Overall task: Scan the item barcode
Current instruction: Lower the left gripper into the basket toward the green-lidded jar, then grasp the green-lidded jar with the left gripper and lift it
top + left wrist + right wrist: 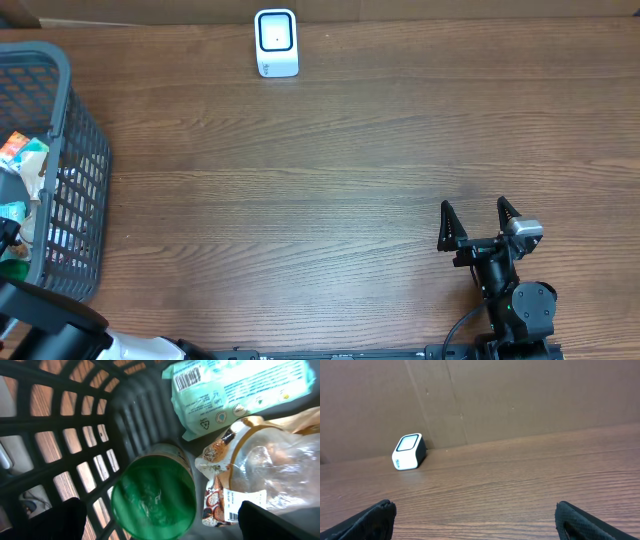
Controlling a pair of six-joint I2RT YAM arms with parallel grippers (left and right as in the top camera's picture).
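I need to grab the round can next with my left gripper, from above across its green lid (14, 269) (152, 497). This leaves the can's side uncovered for scanning the barcode.
The white barcode scanner (276, 43) stands upright at the table's far edge; in the right wrist view the scanner (409, 452) sits far ahead on the left. Items lie in the grey basket (62, 110) at the left: a round can with a green lid (152, 497), a mint-green packet (235, 390) showing a barcode, and a clear bag of baked goods (265, 465) with a barcode label (234, 507). My left gripper (160, 522) hangs open inside the basket, over the green lid, holding nothing. My right gripper (480, 225) rests open and empty above bare table, near the front right.
The basket's lattice wall (75, 435) rises close on the left of my left gripper. A brown cardboard wall (520, 395) backs the table behind the scanner. The left arm's black body (45, 320) crosses the front left corner.
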